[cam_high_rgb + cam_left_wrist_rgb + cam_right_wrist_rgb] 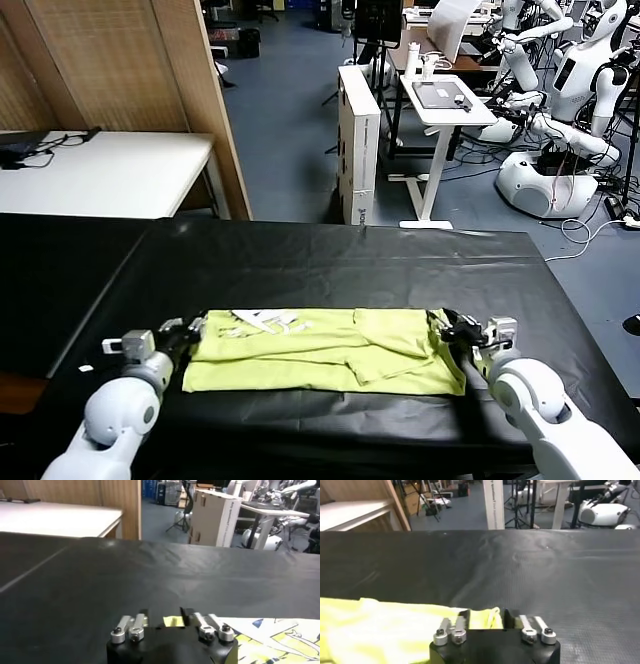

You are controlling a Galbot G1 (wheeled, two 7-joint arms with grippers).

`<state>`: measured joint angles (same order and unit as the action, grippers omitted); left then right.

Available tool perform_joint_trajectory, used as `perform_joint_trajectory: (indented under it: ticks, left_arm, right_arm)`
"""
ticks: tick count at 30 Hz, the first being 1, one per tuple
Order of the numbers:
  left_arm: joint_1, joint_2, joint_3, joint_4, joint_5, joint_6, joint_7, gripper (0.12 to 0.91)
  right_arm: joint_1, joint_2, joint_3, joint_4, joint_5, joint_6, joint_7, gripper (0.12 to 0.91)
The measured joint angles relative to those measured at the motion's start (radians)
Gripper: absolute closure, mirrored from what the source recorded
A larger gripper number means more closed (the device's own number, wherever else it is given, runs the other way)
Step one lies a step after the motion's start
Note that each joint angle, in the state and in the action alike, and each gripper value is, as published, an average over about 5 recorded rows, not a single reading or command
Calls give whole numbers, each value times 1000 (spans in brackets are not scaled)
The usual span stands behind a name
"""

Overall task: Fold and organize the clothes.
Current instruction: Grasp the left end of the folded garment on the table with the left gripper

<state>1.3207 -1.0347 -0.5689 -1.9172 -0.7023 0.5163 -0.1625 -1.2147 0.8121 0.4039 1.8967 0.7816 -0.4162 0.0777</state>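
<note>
I need to grab the T-shirt next with my left gripper by its end (198,350) beside the white printed patch (265,320), to fold the long T-shirt shorter.
The lime yellow-green T-shirt (320,350) lies folded into a long flat strip near the front of the black table (330,260), with a white printed patch (265,320) at its far left part. My left gripper (192,330) sits at the strip's left end, jaws open, with a bit of yellow fabric (172,621) between them in the left wrist view (164,617). My right gripper (443,327) sits at the strip's right end, jaws open around the shirt's edge (480,619) in the right wrist view (486,616).
Behind the black table stand a white table (100,170) at the left, a wooden partition (130,60), a tall cardboard box (358,140), a white stand table (450,100) and other robots (560,100) at the far right.
</note>
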Motion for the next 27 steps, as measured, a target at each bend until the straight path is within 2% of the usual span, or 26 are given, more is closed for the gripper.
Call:
perform_joint_trajectory:
  ticks: [2, 5, 10, 13, 19, 27]
  left_arm:
    - [18, 29, -23, -16, -49, 16, 12, 127]
    - [48, 79, -66, -31, -143, 53, 49, 124]
    - [109, 150, -147, -29, -331, 154, 136, 123]
    - [132, 163, -179, -29, -387, 196, 180, 123]
    - [136, 155, -192, -42, -443, 220, 200, 123]
    - [136, 126, -177, -33, -414, 220, 204, 123]
  right_arm:
    - [-25, -25, 27, 31, 1, 11, -18, 121]
    - [-76, -61, 77, 77, 8, 35, -37, 119]
    - [-178, -87, 169, 145, 21, 80, -44, 118]
    - [-227, -87, 209, 173, 23, 86, -41, 118]
    - [-271, -78, 239, 204, 19, 81, -34, 118]
    - [-297, -74, 251, 227, 11, 72, -30, 118]
